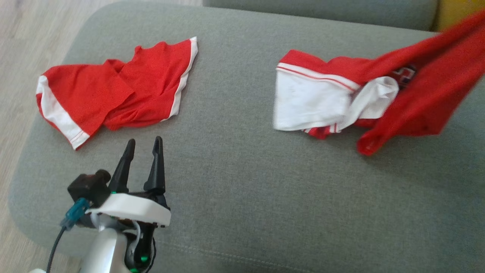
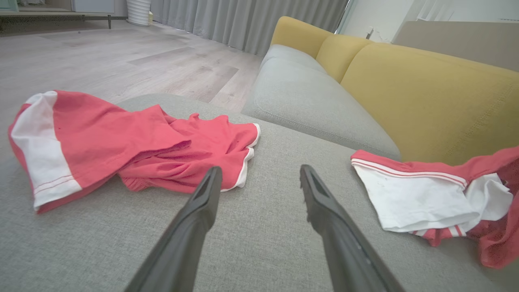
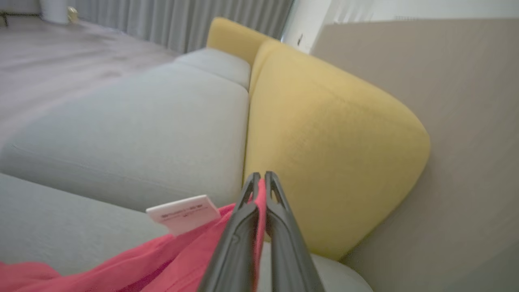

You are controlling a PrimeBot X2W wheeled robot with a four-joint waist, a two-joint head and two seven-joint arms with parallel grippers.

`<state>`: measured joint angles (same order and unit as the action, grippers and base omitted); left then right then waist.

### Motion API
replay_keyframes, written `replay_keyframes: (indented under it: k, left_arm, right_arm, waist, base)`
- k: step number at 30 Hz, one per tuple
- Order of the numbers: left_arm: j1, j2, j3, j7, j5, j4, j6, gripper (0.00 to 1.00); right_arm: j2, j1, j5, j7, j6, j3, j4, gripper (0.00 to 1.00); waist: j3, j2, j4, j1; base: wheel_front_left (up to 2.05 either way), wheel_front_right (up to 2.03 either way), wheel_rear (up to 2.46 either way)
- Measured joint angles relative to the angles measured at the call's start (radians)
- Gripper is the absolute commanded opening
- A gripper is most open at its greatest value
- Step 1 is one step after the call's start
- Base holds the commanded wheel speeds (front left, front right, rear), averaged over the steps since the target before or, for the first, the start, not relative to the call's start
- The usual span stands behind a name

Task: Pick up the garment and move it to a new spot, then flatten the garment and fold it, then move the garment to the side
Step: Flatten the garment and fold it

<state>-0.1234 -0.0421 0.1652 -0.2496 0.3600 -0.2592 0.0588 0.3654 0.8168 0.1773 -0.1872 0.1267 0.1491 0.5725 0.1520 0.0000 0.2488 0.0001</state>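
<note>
I should next grab the garment with my left gripper by its bunched white fold (image 1: 378, 96) to work with it. That fold stands up, while the white panel (image 1: 312, 99) beside it lies flat on the cushion.
The garment (image 1: 341, 98) is red and white and lies bunched on the right of the grey cushion (image 1: 246, 197). One red end of it rises taut toward the upper right corner, blurred. In the right wrist view my right gripper (image 3: 261, 178) is shut on a fold of this red cloth (image 3: 170, 259), with a white label (image 3: 184, 213) sticking out beside the fingers. My left gripper (image 1: 144, 146) hovers open over the cushion's front left with nothing between its fingers. The left wrist view has the garment (image 2: 421, 198) to the right of the left gripper (image 2: 260, 170).
A second red piece with white trim (image 1: 113, 94) lies crumpled at the cushion's left, just beyond my left gripper, also in the left wrist view (image 2: 121, 142). Behind stand a grey seat (image 2: 308, 101) and a yellow backrest (image 2: 425, 101). Wood floor (image 1: 22, 38) lies off the left edge.
</note>
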Motion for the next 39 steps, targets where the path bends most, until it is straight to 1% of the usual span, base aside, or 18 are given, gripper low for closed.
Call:
replay_keyframes:
  k: [2, 3, 4, 7, 10, 16, 21, 26, 30, 34, 36, 39]
  left_arm:
    - [-0.008, 0.0, 0.0, 0.0, 0.005, 0.0, 0.0, 1.0]
    - [-0.011, 0.0, 0.0, 0.0, 0.005, 0.0, 0.0, 1.0]
    - [-0.011, 0.0, -0.001, 0.0, 0.005, 0.0, 0.0, 1.0]
    - [-0.012, 0.0, -0.001, 0.0, 0.005, -0.001, 0.0, 1.0]
    - [-0.019, 0.0, 0.001, 0.0, 0.005, -0.003, 0.0, 1.0]
    - [-0.026, 0.0, -0.008, 0.0, 0.002, -0.004, 0.0, 1.0]
    - [-0.022, 0.0, -0.015, 0.0, 0.002, -0.003, 0.0, 1.0]
    - [-0.001, 0.0, -0.014, 0.0, 0.002, 0.003, -0.002, 1.0]
    - [0.031, 0.0, -0.014, 0.0, 0.002, 0.011, -0.007, 1.0]
    - [0.04, 0.0, -0.006, 0.0, 0.002, 0.018, -0.007, 1.0]
    - [0.04, 0.0, 0.008, 0.0, 0.002, 0.02, -0.007, 1.0]
    - [0.041, 0.0, 0.017, 0.0, 0.002, 0.021, -0.007, 1.0]
  right_arm:
    - [0.02, 0.011, 0.048, -0.019, 0.0, 0.041, 0.054, 0.0]
    - [0.02, 0.013, 0.067, -0.026, 0.0, 0.058, 0.076, 0.81]
    - [0.018, 0.013, 0.082, -0.027, 0.0, 0.069, 0.094, 1.0]
    - [-0.004, 0.013, 0.133, -0.029, 0.0, 0.095, 0.138, 1.0]
    - [-0.04, 0.013, 0.165, -0.014, 0.0, 0.109, 0.162, 1.0]
    - [-0.13, 0.01, 0.153, 0.108, 0.0, 0.089, 0.179, 1.0]
    - [-0.219, -0.04, 0.078, 0.21, 0.0, 0.035, 0.156, 1.0]
    - [-0.28, -0.184, -0.032, 0.276, 0.0, -0.067, 0.102, 1.0]
    - [-0.297, -0.32, -0.119, 0.295, 0.0, -0.153, 0.008, 1.0]
    - [-0.3, -0.461, -0.197, 0.293, 0.0, -0.204, -0.104, 1.0]
    - [-0.301, -0.535, -0.244, 0.279, 0.0, -0.231, -0.148, 1.0]
    - [-0.307, -0.631, -0.281, 0.256, 0.0, -0.261, -0.195, 1.0]
  waist:
    - [0.01, 0.0, 0.009, 0.0001]
    - [0.016, 0.0, 0.012, 0.0]
    - [0.02, 0.0, 0.014, 0.0]
    - [0.032, 0.0, 0.015, 0.0001]
    - [0.033, 0.0, 0.008, 0.0]
    - [0.011, 0.0, -0.024, 0.0]
    - [-0.024, 0.0, -0.066, -0.0001]
    - [-0.066, 0.0, -0.111, -0.0001]
    - [-0.092, 0.0, -0.15, -0.0001]
    - [-0.108, 0.0, -0.182, -0.0001]
    - [-0.11, 0.0, -0.191, -0.0001]
    - [-0.104, 0.0, -0.197, -0.0001]
  base:
    - [0.0, 0.0, 0.0]
    - [0.0, 0.0, 0.0]
    - [0.0, 0.0, 0.0]
    - [0.0, 0.0, 0.0]
    - [0.0, 0.0, 0.0]
    - [0.0, 0.0, 0.0]
    - [0.0, 0.0, 0.0]
    - [0.0, 0.0, 0.0]
    - [0.0, 0.0, 0.0]
    - [0.0, 0.0, 0.0]
    - [0.0, 0.0, 0.0]
    - [0.0, 0.0, 0.0]
